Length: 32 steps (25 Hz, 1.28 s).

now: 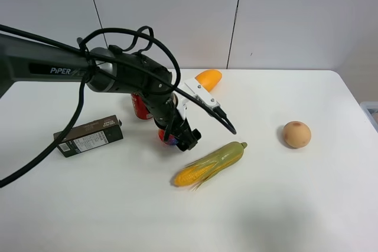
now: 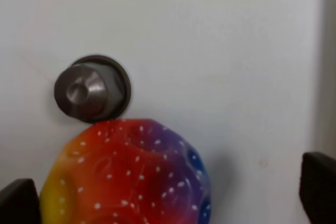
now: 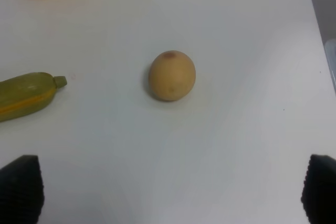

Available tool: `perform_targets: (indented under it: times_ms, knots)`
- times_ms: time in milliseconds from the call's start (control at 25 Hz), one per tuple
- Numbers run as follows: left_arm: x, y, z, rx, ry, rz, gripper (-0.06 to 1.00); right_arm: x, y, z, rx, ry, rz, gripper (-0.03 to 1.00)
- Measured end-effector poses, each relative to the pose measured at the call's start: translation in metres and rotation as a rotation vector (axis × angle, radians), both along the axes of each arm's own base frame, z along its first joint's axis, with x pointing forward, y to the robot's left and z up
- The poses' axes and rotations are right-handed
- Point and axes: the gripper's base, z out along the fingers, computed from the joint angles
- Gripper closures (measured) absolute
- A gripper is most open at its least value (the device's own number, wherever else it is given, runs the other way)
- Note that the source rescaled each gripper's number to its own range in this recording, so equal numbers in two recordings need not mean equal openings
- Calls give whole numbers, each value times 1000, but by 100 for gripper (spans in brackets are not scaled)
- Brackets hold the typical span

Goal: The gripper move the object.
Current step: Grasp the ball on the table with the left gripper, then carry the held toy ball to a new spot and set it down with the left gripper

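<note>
My left gripper grabs the rainbow ball's yellow and blue sides next, to move the ball away from the grey cap [image 2: 90, 91].
The rainbow bumpy ball [image 2: 126, 174] lies on the white table [image 1: 283, 205], next to a small grey cap [image 2: 92, 88]. My left gripper [image 2: 168, 195] is open, with its black jaws wide apart on either side of the ball and not touching it. In the exterior high view the left gripper [image 1: 178, 137] is low over the ball [image 1: 166, 138], which is mostly hidden under the black gripper. My right gripper [image 3: 170, 190] is open and empty. It is out of the exterior high view.
A red can [image 1: 140, 108] stands just behind the ball. A black box [image 1: 88, 136] lies to the left and a corn cob [image 1: 209, 163] in front to the right. An orange vegetable [image 1: 209, 78] is at the back. A tan round fruit [image 1: 296, 134] [image 3: 172, 75] is at the right.
</note>
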Motion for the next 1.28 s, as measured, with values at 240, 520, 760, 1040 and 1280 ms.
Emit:
perform_targets:
  times_ms: [240,520,760,1040,1280]
  knots:
    - [5,2,-6,-5,-5,11,-6,0,0,0,0,0,0,-3]
    - [12,11,-12,4,5,39,-6,0,0,0,0,0,0,-3]
    - [16,15,-13,4,4,50,-6,0,0,0,0,0,0,-3]
    - [17,17,-13,4,4,55,94,0,0,0,0,0,0,-3]
    - [18,17,-4,-11,-14,56,91,0,0,0,0,0,0,-3]
